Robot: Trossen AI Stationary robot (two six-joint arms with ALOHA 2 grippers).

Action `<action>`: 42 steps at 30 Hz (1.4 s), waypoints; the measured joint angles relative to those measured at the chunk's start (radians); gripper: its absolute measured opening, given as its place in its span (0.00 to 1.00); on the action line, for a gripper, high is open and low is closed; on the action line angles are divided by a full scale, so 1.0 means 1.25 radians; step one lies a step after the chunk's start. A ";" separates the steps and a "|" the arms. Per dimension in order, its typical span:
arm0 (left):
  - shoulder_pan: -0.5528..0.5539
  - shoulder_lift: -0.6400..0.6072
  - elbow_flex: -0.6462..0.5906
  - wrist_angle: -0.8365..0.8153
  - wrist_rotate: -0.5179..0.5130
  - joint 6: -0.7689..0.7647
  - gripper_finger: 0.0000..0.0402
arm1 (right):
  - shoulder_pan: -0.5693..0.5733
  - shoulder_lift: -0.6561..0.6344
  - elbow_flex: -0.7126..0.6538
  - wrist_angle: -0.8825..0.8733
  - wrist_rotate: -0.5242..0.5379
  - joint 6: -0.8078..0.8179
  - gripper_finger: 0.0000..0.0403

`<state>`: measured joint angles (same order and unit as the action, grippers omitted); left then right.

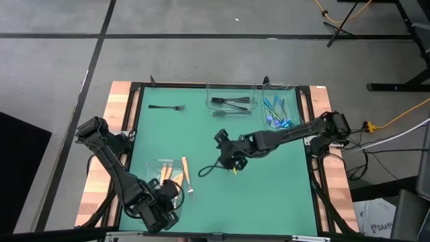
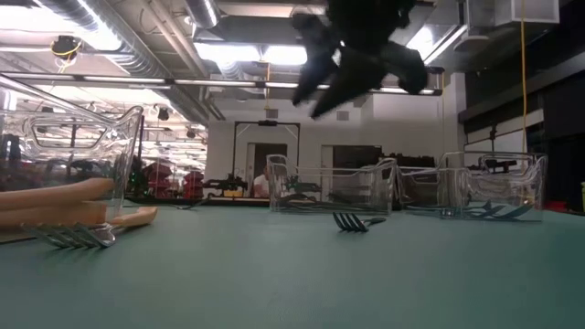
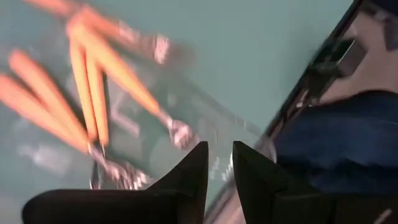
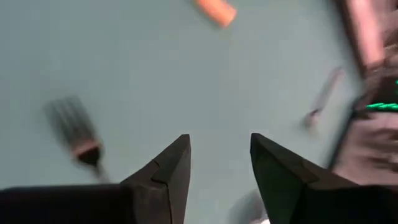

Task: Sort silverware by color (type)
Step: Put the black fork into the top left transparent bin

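Observation:
I should next take hold of the black fork by its neck below its tines with my right gripper, so that I can sort it into the tray of black silverware.
Orange-handled silverware lies in a clear tray at the near left, and one orange-handled fork rests flat on the mat beside it. My left gripper hangs above that tray, open by a narrow gap, holding nothing. My right gripper hovers open over the middle of the table. A black fork lies on the mat beneath it, blurred in the right wrist view. Another black fork lies at the far left.
At the far edge stand a clear tray with black silverware and a clear tray with blue silverware. The near right of the green mat is bare. A raised black frame borders the table.

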<state>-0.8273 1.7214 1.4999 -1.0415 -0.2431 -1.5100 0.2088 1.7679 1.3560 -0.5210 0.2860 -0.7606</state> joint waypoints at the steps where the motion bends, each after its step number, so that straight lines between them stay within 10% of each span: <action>1: 0.002 0.000 0.006 -0.002 -0.023 0.023 0.17 | -0.010 0.000 0.000 -0.025 -0.022 0.011 0.38; 13: 0.086 0.000 0.019 -0.003 -0.133 0.218 0.17 | -0.095 0.000 -0.022 -0.166 -0.210 0.064 0.38; 42: 0.223 0.000 0.019 0.006 -0.172 0.379 0.17 | -0.100 0.021 -0.243 0.105 -0.266 0.061 0.38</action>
<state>-0.5480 1.7214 1.5230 -1.0342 -0.4580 -1.0367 0.0841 1.7944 1.0523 -0.3893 -0.0460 -0.6846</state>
